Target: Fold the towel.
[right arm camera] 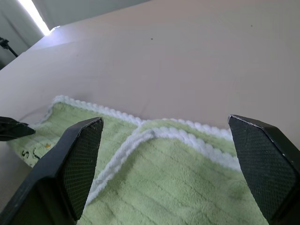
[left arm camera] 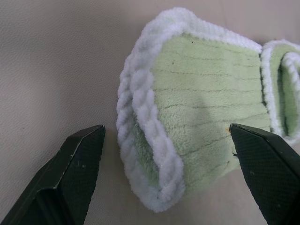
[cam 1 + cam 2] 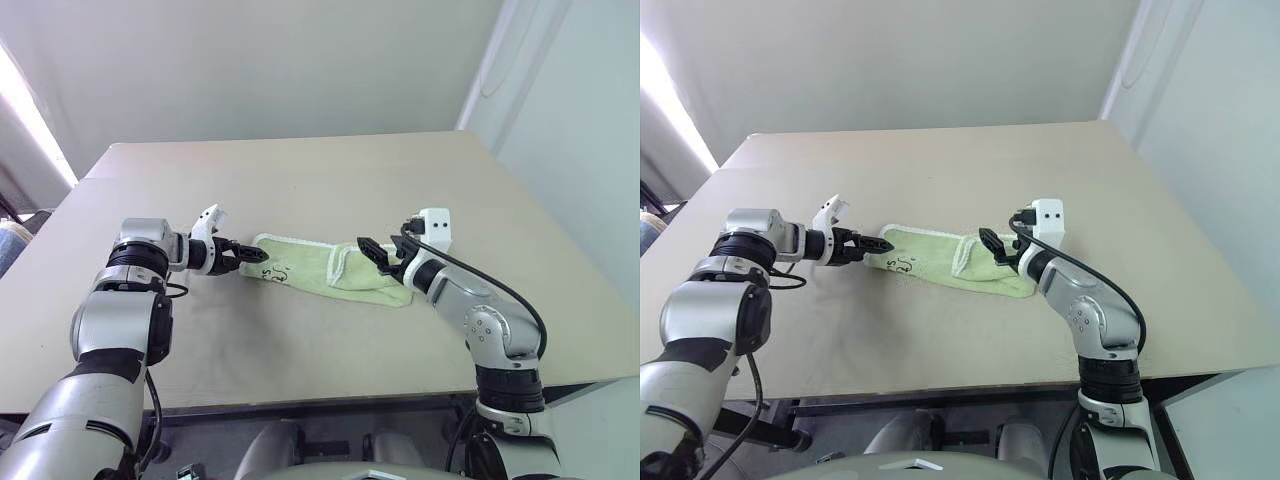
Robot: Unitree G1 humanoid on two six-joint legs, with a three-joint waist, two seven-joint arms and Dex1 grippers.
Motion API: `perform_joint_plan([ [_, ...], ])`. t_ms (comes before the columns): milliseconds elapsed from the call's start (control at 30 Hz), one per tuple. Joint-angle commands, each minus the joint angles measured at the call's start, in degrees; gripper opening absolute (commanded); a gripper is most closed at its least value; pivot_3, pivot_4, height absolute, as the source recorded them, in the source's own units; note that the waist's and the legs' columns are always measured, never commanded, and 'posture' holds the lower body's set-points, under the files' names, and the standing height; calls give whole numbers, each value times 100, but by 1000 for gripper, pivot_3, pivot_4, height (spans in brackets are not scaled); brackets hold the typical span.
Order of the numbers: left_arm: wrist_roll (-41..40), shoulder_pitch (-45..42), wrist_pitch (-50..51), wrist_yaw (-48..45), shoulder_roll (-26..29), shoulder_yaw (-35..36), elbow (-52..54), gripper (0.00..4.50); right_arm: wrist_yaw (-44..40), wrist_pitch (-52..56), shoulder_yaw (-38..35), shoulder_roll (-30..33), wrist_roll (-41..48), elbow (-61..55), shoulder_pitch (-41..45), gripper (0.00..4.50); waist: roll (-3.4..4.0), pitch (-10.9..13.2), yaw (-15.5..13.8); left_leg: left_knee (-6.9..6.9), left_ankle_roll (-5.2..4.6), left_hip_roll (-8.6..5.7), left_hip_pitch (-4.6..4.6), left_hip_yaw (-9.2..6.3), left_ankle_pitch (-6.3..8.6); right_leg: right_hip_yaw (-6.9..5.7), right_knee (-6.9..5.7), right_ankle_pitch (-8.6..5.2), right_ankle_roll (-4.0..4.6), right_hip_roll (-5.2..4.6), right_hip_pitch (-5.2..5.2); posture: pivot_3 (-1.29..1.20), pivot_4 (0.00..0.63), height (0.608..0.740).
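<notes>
Next, my left gripper grabs the towel by the doubled white edge [image 2: 147, 124] at its end, which stands up while the rest lies flat.
The towel [image 3: 312, 267] is a light green terry cloth with white edging, lying as a narrow folded strip in the middle of the table [image 3: 300, 180]. A small dark mark [image 3: 273, 272] shows near its left end. My left gripper [image 3: 250, 257] is open at that left end, and in the left wrist view its fingers [image 2: 75, 164] stand on either side of the doubled white edge [image 2: 145, 140]. My right gripper [image 3: 372, 255] is open just above the towel's right end, where a flap [image 1: 154, 136] is folded over. Nothing is held.
The tan table's front edge [image 3: 330, 400] runs close below both arms, and its right edge [image 3: 560, 240] lies near a pale wall. Bare tabletop stretches behind the towel. A bright window strip [image 3: 30, 120] is at the far left.
</notes>
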State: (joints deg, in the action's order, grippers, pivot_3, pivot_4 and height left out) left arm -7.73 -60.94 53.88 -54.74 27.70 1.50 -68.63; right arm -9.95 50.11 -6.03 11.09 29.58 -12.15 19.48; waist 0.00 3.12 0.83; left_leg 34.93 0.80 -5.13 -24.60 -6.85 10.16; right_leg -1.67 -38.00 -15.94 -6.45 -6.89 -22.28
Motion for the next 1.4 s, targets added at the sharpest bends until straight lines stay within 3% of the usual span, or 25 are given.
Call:
perform_joint_plan([
  [33,21,-4,28,-257,-187,-84,46,4500,0,-1,-88,-19,77,-283,77,4455,3,-1,-8,-3,0,0,0,-6,0,-6,0,2,3,0,0,0,0,692],
  [167,1,-85,-9,-358,-216,-40,49,3630,-1,26,-115,19,79,-331,60,4500,3,-1,-17,-10,0,-3,-5,-7,0,-12,3,2,6,-6,-2,0,0,692],
  [500,1,-145,-182,-418,-45,52,84,18,23,52,-155,38,58,-447,-103,4500,-1,2,32,0,-1,-17,-13,-7,-8,39,23,0,-29,18,-26,0,0,692],
  [733,251,-208,-31,-867,292,-303,160,18,-297,62,-105,134,211,-697,-236,4500,-7,6,32,-4,3,-21,-14,7,-6,55,21,-3,-36,17,-34,0,0,692],
  [900,500,-221,22,-1502,711,-748,463,18,-959,127,127,458,542,-1258,-565,4500,-9,7,23,-3,6,-19,-14,7,-4,55,22,-4,-34,13,-34,0,0,692],
  [1133,853,-205,-560,-1870,1329,-1163,706,18,-1347,188,377,886,642,-1531,-914,4500,-13,9,21,-10,6,-16,-20,8,-3,61,35,-14,-17,11,-41,0,0,692],
  [1400,840,-408,-1039,-2533,1257,-1307,1076,18,-1403,86,511,1057,485,-1463,-941,4500,-15,9,-21,3,6,-16,-55,8,-3,58,45,-14,-10,9,-62,0,0,692],
])
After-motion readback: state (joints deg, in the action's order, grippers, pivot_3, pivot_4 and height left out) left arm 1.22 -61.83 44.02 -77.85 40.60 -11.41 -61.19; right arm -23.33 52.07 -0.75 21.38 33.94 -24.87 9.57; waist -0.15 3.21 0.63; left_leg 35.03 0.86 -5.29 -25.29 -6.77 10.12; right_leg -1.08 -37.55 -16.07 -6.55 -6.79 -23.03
